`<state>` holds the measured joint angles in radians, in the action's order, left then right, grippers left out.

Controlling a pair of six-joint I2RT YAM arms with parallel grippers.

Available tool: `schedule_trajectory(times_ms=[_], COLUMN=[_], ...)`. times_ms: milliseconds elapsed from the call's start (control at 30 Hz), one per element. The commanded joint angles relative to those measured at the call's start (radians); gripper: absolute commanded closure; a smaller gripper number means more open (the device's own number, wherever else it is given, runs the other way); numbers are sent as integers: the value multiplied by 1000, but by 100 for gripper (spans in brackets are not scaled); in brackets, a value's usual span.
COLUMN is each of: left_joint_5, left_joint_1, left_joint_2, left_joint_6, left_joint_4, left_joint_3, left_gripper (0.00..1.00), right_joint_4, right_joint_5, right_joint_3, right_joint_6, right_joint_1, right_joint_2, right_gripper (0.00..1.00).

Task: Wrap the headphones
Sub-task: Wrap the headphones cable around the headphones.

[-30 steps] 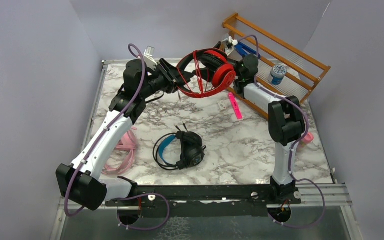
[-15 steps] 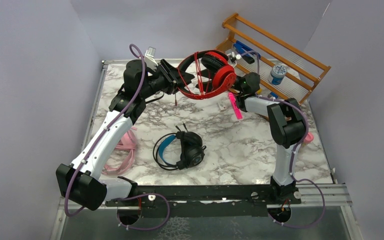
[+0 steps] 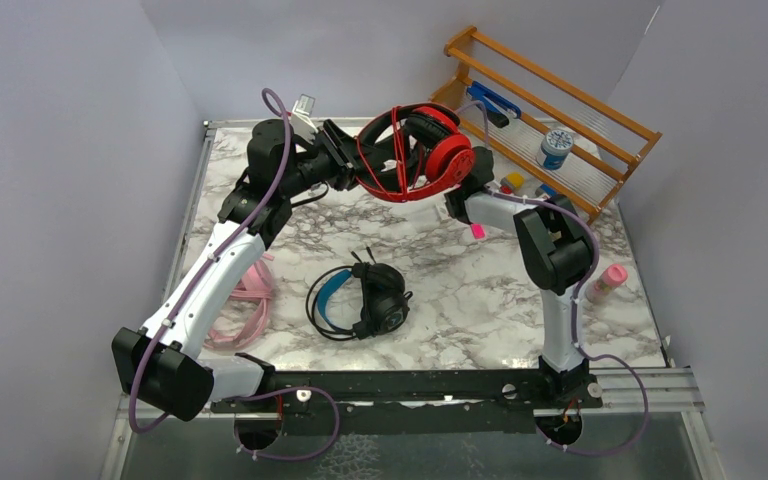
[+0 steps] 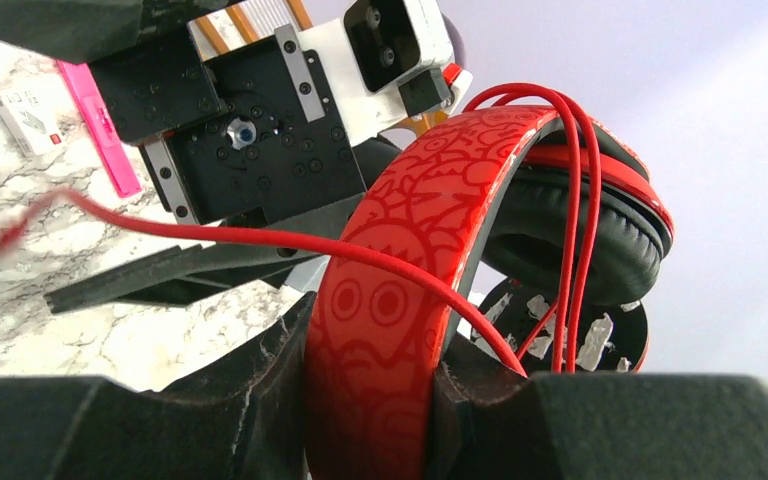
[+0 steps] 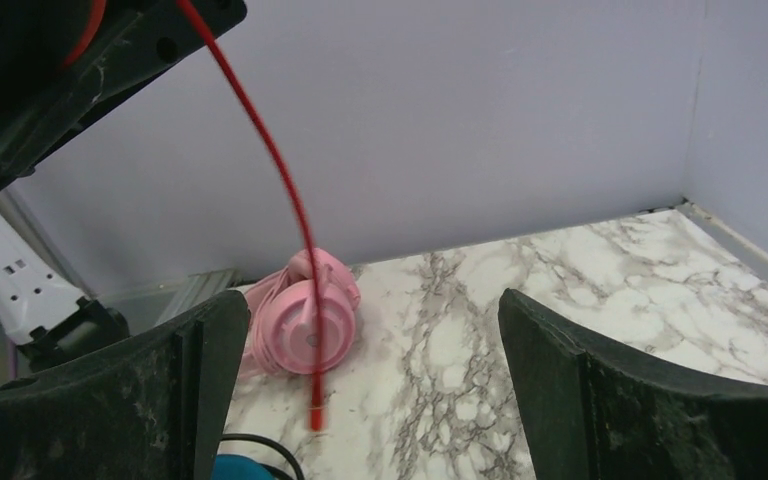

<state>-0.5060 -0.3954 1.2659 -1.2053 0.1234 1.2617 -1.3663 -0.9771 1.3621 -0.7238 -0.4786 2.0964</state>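
The length of the red cable behind its dangling loose end (image 5: 316,375) should stay free to wrap the headband, so my right gripper should grab the cable by that end next.
The red headphones (image 3: 415,150) hang in the air over the table's far side, and my left gripper (image 3: 353,166) is shut on their patterned red headband (image 4: 410,250). Their red cable (image 4: 570,230) loops several times around the band. The cable's loose end (image 5: 300,250) dangles between the fingers of my right gripper (image 5: 375,370), which stands wide open and touches nothing. That gripper (image 3: 457,190) sits just below the red ear cup. The pink headphones (image 3: 245,300) lie at the left. The black headphones with the blue band (image 3: 360,300) lie mid-table.
A wooden rack (image 3: 560,110) stands at the back right with a blue-and-white can (image 3: 557,148) on it. A pink marker (image 3: 477,230) and a white card (image 4: 30,110) lie near the rack. A pink bottle (image 3: 608,280) lies by the right edge.
My right arm has moved toward the front and slightly down under the red headphones. The loose cable end has swung with it. The left gripper keeps its hold in place.
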Motion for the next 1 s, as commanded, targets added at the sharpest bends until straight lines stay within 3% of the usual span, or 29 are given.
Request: schedule_trajectory(times_ms=[0,67,133,433,967], left_joint_5=[-39,-45,-58,-58,-66], left_joint_1=[-7,-7,-8,-8,-10], left_joint_2=[-15,-12,-5,-14,-19], left_joint_6=[-30,-28,-32,-33,-33], left_joint_4=[-41,-43,-50,-51,-55], left_joint_3=[19,19,26,25,38], left_gripper=[100,100,100,100,100], right_joint_4=[31,62,48,50,8], right_joint_5=[82,106,35,40,14], right_joint_3=[16,-5,33,79,94], right_joint_6=[86,136,117,90,19], right_joint_1=[4,4,-16,-37,-53], right_joint_2=[5,-13,19,50,88], right_gripper=[0,0,3,9,36])
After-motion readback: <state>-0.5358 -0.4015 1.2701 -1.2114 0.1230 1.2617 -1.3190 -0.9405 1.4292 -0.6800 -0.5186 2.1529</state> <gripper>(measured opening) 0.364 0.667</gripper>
